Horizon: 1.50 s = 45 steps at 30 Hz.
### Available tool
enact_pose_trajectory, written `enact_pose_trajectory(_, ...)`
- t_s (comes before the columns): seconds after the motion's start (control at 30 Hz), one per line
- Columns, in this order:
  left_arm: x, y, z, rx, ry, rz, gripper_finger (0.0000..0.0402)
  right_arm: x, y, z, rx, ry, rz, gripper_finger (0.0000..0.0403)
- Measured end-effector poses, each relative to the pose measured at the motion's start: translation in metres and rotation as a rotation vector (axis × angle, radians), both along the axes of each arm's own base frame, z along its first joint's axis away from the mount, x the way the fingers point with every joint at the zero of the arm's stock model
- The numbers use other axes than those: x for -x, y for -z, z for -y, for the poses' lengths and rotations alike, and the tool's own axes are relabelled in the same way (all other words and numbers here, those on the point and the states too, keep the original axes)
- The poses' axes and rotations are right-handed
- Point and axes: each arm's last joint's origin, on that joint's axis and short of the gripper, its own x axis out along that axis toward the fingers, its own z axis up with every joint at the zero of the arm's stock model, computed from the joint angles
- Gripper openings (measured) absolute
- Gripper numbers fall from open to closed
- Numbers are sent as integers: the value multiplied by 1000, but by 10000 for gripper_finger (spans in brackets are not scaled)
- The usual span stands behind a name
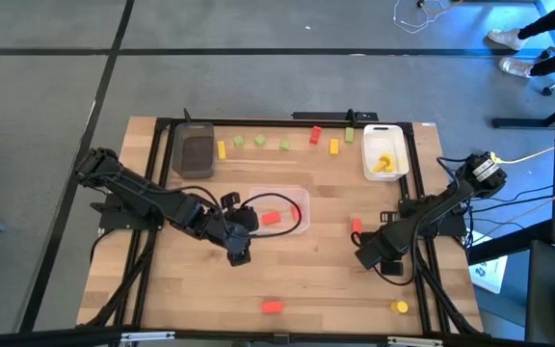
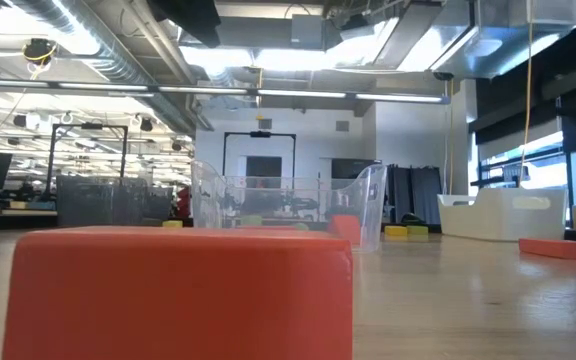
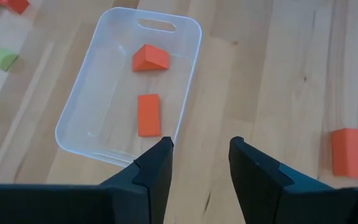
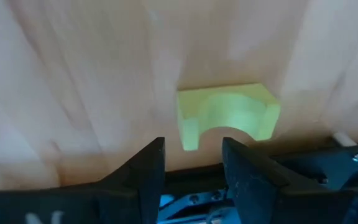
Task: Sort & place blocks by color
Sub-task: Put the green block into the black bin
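Note:
I will grip one end leg of the green arch block next with my right gripper, so I can sort the block.
My left gripper is open and empty, hovering just off the near side of the clear tray. Two red blocks lie in that tray. My right gripper is open and low over the table near the right edge. A light green arch block lies flat on the wood just beyond its fingertips, untouched; the high view hides it under the arm. A red block lies between the two grippers.
White tray at the far right holds yellow blocks. An empty dark grey tray sits far left. Green, yellow and red blocks line the far edge. A red block and a yellow block lie near the front edge.

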Motion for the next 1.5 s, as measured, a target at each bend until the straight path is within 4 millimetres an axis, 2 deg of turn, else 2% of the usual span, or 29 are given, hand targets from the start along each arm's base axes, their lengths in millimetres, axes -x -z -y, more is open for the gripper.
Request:
enact_pose_trajectory(0.43, 0, 0, -1, 0, -6, 1, 146, 6, 22, 3, -42, 0, 27, 161)
enact_pose_trajectory(0.63, 0, 0, -1, -1, -8, 2, 145, 15, 37, 10, -37, 40, 20, 160)
enact_pose_trajectory(0.7, 0, 0, -1, 0, -8, 2, 146, 17, 38, 11, -24, 60, 15, 154)
enact_pose_trajectory(0.8, 0, 0, -1, -1, -8, 2, 146, 16, 38, 11, -18, 58, 16, 122)
enact_pose_trajectory(0.93, 0, 0, -1, -5, -12, 4, 146, 12, 33, 8, -14, 55, 40, 52)
enact_pose_trajectory(0.97, 0, 0, -1, -5, -12, 4, 146, 10, 32, 7, -11, 55, 49, 46)
enact_pose_trajectory(1.2, 0, 0, -1, -15, -11, 5, 146, -10, 15, -3, 9, -11, 202, 37)
enact_pose_trajectory(1.5, 1, 0, 1, -105, 99, -21, 147, -54, -34, -20, -54, -131, 478, 37)
